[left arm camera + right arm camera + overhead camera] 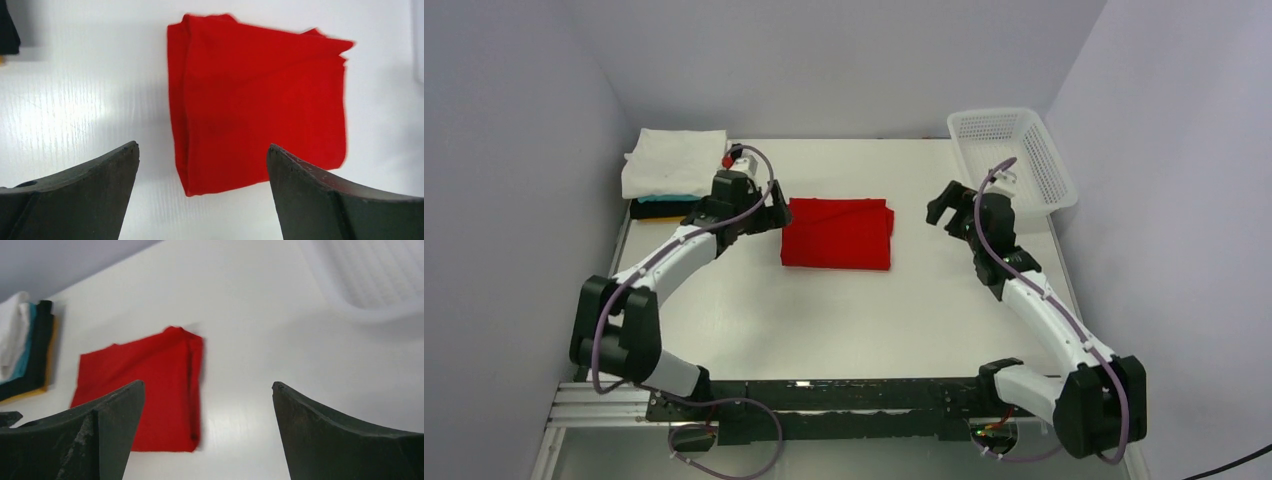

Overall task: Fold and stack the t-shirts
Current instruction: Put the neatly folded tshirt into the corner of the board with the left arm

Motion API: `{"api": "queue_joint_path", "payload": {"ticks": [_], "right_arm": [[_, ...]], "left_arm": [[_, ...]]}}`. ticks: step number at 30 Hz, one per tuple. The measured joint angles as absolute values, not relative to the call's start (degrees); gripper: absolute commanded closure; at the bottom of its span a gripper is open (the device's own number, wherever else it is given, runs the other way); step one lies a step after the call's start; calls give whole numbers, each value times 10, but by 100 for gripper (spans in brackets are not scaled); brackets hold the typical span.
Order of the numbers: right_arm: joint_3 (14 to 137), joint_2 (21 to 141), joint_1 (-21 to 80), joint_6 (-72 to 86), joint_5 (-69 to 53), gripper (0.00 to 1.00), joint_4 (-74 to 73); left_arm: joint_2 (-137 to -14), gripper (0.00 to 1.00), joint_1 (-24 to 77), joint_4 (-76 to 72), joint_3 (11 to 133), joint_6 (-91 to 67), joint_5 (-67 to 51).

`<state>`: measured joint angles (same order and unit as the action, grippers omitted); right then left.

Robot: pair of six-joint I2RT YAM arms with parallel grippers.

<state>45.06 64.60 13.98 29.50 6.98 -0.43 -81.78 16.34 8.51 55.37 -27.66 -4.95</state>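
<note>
My left gripper grabs the folded red t-shirt by the middle of its edge facing the stack next, so the rest trails flat onto the stack.
The red t-shirt (838, 233) lies folded into a rectangle on the table's middle; it also shows in the left wrist view (260, 105) and the right wrist view (142, 385). A stack of folded shirts (674, 165), white on top over teal, black and yellow-orange, sits at the back left and shows in the right wrist view (25, 347). My left gripper (776, 208) is open and empty just left of the red shirt (202, 150). My right gripper (942, 212) is open and empty to the shirt's right, apart from it (207, 390).
A white plastic mesh basket (1014, 160) stands at the back right, close behind my right arm; it shows in the right wrist view (370, 280). Grey walls enclose the table on three sides.
</note>
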Motion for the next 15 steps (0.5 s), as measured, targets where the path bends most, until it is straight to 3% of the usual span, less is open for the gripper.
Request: {"api": "queue_joint_path", "payload": {"ticks": [7,15], "right_arm": [[368,569,139,292,98,0,-29],[368,573,139,279,84,0,-43]], "left_arm": [[-965,4,163,108,599,-277,-45],[-1047,19,174,107,637,-277,-66]]}}
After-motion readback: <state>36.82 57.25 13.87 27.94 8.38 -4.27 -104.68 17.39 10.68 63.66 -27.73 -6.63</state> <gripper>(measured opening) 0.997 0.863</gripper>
